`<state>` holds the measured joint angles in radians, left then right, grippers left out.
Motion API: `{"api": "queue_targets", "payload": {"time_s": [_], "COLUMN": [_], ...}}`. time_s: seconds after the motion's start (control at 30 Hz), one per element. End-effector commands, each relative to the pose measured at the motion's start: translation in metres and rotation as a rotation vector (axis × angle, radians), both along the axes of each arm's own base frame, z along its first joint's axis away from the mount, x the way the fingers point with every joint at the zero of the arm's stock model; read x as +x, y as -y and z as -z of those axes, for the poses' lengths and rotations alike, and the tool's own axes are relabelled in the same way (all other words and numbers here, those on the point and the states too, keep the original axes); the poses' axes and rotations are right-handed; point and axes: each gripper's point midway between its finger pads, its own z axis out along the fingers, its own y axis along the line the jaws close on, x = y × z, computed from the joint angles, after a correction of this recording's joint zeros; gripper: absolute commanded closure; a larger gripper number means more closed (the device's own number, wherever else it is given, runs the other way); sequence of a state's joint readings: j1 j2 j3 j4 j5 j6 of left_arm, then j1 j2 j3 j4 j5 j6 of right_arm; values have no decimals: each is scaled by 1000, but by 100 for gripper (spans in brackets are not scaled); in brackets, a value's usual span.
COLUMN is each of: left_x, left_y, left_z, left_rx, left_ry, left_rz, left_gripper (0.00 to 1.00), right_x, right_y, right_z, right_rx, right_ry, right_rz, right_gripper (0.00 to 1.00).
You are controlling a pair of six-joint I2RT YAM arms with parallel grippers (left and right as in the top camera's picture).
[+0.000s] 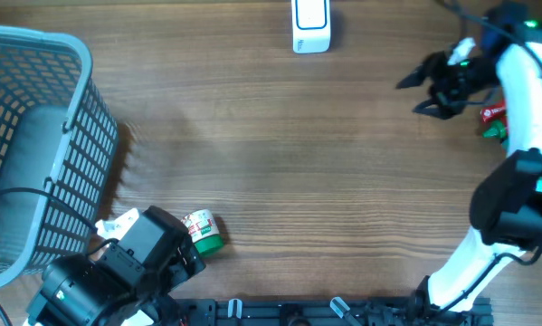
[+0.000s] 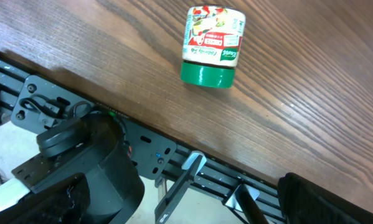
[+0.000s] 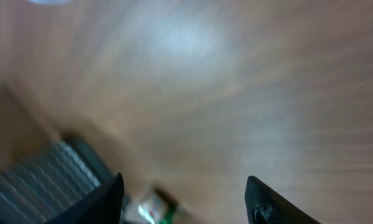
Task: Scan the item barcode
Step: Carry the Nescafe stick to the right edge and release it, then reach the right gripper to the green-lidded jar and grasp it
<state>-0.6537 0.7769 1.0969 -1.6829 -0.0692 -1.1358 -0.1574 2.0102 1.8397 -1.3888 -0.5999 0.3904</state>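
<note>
My right gripper grabs the jar across its sides from the jar's end opposite the green lid next, to turn the jar's barcode for scanning.
A small jar with a green lid and a red-and-white label lies on its side near the table's front edge. In the left wrist view the jar lies well ahead of my left gripper, which hangs open and empty over the table's front rail. A white scanner stands at the back centre. My right gripper hovers open at the back right, with nothing between its fingers. A red-and-green item lies on the table just behind the right arm, partly hidden.
A grey mesh basket fills the left side. A small white object shows beside the left arm's body. The black frame rail runs along the front edge. The right wrist view is blurred.
</note>
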Motion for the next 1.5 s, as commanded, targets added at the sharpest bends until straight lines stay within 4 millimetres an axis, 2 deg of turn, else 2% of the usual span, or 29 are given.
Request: {"api": "queue_targets", "payload": {"time_s": [0.0, 0.1, 0.23, 0.27, 0.37, 0.43, 0.47, 0.57, 0.63, 0.67, 0.73, 0.8, 0.83, 0.87, 0.93, 0.97, 1.03, 1.1, 1.13, 1.2, 1.3, 1.4, 1.43, 1.47], "left_x": [0, 0, 0, 6, 37, 68, 78, 114, 133, 135, 128, 114, 108, 101, 88, 82, 77, 76, 76, 75, 73, 72, 71, 71], "left_y": [-1, -1, -1, -4, 14, 14, 14, 30, 44, 40, 12, -16, -24, -34, -48, -54, -60, -60, -61, -61, -62, -63, -64, -65], "left_z": [0, 0, 0, -1, -13, -28, -34, -71, -118, -143, -188, -219, -229, -240, -256, -261, -263, -260, -259, -256, -251, -248, -245, -244], "left_rx": [1, 1, 1, 16, -61, -48, -47, -56, -52, -25, 30, 84, 109, 123, 128, 128, 140, 148, 151, 158, 172, 181, 188, 193], "left_ry": [4, 4, 4, 35, 170, 328, 378, 600, 789, 864, 958, 1010, 1026, 1044, 1068, 1073, 1073, 1060, 1057, 1046, 1026, 1012, 1001, 996], "left_rz": [-15, -15, -15, -28, -40, -82, -92, 25, 165, 188, 104, 33, 30, 10, -11, -17, -26, -19, -18, -13, -2, 4, 9, 12], "left_gripper": [0, 0, 0, 0, 0, 0, 0, 0, 0, 0, 0, 0, 0, 0, 0, 0, 0, 0, 0, 0, 0, 0, 0, 0], "right_x": [-20, -47, -68, -74, -85, -91, -93, -97, -98, -102, -115, -125, -126, -127, -131, -138, -167, -188, -193, -200, -215, -222, -220, -216], "right_y": [-67, -107, -131, -139, -150, -150, -148, -147, -159, -167, -187, -212, -228, -245, -274, -299, -342, -368, -377, -383, -387, -392, -387, -384], "right_z": [-15, -18, -21, -24, -36, -48, -50, -51, -47, -43, -28, -11, 0, 10, 29, 41, 53, 63, 75, 100, 126, 160, 168, 168], "right_rx": [142, 167, 173, 173, 170, 148, 120, 16, 16, 18, 23, 28, 32, 39, 61, 89, 139, 99, 11, -170, -217, -254, -290, -307], "right_ry": [45, 23, -16, -18, 24, 61, 78, 125, 148, 150, 142, 162, 183, 205, 275, 365, 471, 537, 559, 548, 448, 411, 385, 379], "right_rz": [-244, -408, -488, -514, -574, -590, -602, -654, -687, -714, -781, -834, -838, -828, -853, -909, -1021, -1087, -1074, -987, -889, -879, -828, -804], "right_gripper": [37, 43, 46, 48, 50, 50, 50, 47, 41, 37, 27, 19, 9, 4, 0, 0, 0, 0, 0, 0, 0, 0, 2, 8]}}
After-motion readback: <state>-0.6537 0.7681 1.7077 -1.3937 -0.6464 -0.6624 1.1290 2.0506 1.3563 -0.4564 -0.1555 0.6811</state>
